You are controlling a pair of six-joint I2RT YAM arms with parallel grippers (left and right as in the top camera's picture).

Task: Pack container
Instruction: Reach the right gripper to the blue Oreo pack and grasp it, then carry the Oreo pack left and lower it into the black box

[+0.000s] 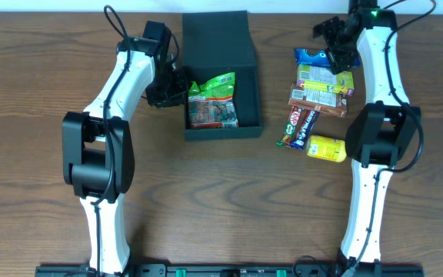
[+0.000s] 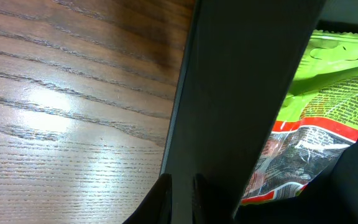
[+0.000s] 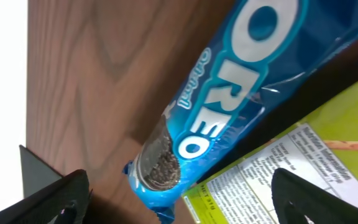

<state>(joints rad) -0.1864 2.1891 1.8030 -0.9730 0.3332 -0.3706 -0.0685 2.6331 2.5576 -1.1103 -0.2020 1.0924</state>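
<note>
The blue Oreo packet (image 1: pixel 312 56) should go lengthwise beside the snack packet (image 1: pixel 212 101), so my right gripper will grab it by its long sides next.
The black container (image 1: pixel 246 92) sits mid-table with its flap lid (image 1: pixel 216 38) folded back. A green and red snack packet (image 1: pixel 212 101) lies inside, and shows as the snack packet (image 2: pixel 319 124) in the left wrist view. My left gripper (image 1: pixel 180 85) is nearly shut against the container's left wall (image 2: pixel 229 93), both fingers outside it. My right gripper (image 1: pixel 335 51) hangs open over a blue Oreo packet (image 1: pixel 312 56). In the right wrist view the Oreo packet (image 3: pixel 229 93) lies between the wide-spread fingers of that gripper (image 3: pixel 185 202).
A pile of snacks lies right of the container: a yellow-green box (image 1: pixel 325 78), also the yellow-green box (image 3: pixel 309 155) under the right finger, a brown bar (image 1: pixel 318 99), a red bar (image 1: pixel 297 125) and a yellow packet (image 1: pixel 326 148). Bare wood lies left of the container.
</note>
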